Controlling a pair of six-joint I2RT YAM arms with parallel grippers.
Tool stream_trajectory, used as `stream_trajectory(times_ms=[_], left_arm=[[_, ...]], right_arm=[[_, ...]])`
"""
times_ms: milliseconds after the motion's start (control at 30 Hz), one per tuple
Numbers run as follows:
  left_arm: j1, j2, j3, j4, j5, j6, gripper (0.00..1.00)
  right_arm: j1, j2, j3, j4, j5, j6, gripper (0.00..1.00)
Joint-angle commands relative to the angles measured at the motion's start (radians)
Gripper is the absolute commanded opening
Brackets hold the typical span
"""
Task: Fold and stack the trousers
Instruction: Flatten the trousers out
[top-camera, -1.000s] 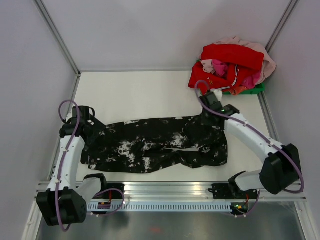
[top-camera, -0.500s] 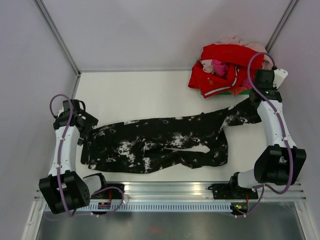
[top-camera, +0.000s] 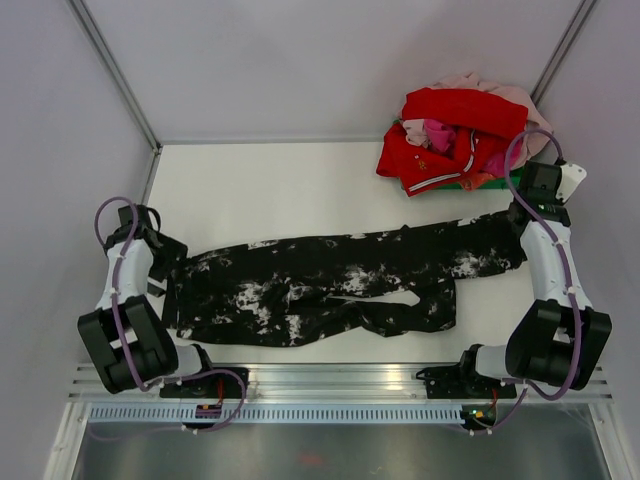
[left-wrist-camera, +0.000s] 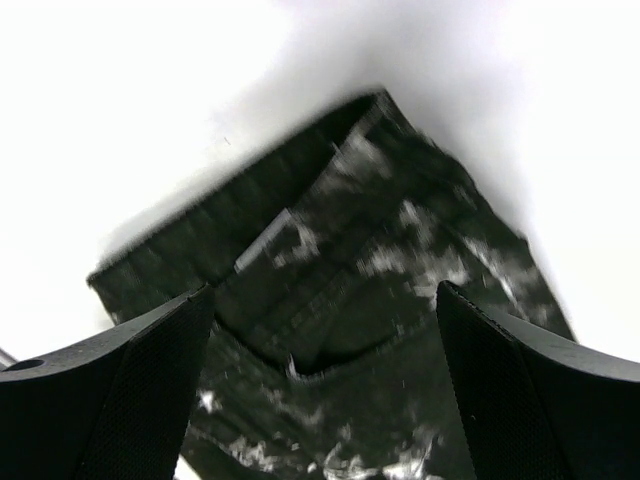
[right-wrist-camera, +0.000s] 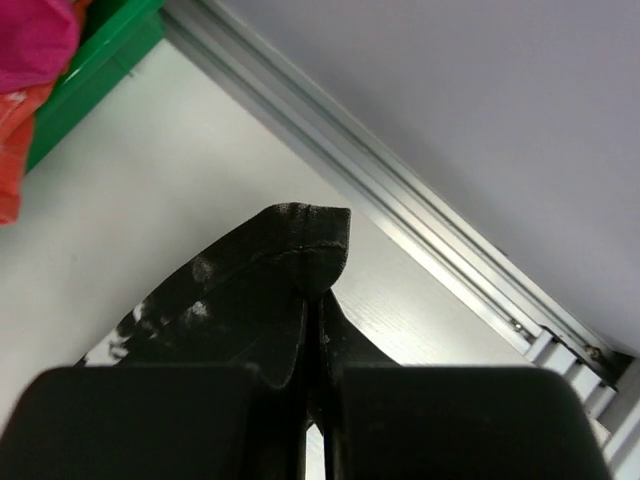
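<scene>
I will next grab the waistband's far corner (top-camera: 184, 262) with my left gripper, opposite the held far-leg hem, to pull the trousers (top-camera: 320, 285) straight for folding.
The trousers (top-camera: 320, 285), black with white blotches, lie flat lengthwise across the table. My left gripper (top-camera: 166, 260) hovers open over their waist end at the left; in the left wrist view the waistband (left-wrist-camera: 300, 250) lies between and below the spread fingers (left-wrist-camera: 110, 400), untouched. My right gripper (top-camera: 524, 224) is shut on the hem of the far leg, stretched out toward the right edge. In the right wrist view the hem (right-wrist-camera: 300, 245) sticks up out of the closed right gripper (right-wrist-camera: 316, 365). The near leg lies loose, ending around (top-camera: 435, 310).
A pile of red and pink clothes (top-camera: 460, 130) sits on a green bin (top-camera: 518, 177) at the back right, close to my right wrist. The aluminium frame rail (right-wrist-camera: 420, 210) runs just beyond the held hem. A white wall stands near the left arm.
My right gripper has pulled the far leg's hem from the middle of the table out to the right edge, straightening that leg. The left arm has drawn back to the left.
</scene>
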Motion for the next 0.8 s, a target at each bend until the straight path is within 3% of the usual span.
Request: stream_trajectory(times_ms=[0, 300, 600, 667, 767], left_arm=[[0.098, 0.057, -0.007, 0.098, 0.07, 0.052, 0.95], [0.108, 0.039, -0.09, 0.344, 0.166, 0.183, 0.89], [0.088, 0.255, -0.036, 0.321, 0.134, 0.197, 0.83], [0.068, 0.257, -0.047, 0.37, 0.119, 0.185, 0.8], [0.059, 0.28, -0.033, 0.397, 0.113, 0.181, 0.65]], right_arm=[[0.001, -0.009, 0.009, 0.073, -0.084, 0.012, 0.0], [0.001, -0.013, -0.029, 0.12, -0.155, 0.025, 0.0], [0.001, 0.036, -0.046, 0.156, -0.173, 0.036, 0.0], [0.001, 0.043, -0.046, 0.162, -0.165, 0.03, 0.0], [0.001, 0.053, -0.044, 0.163, -0.156, 0.025, 0.0]])
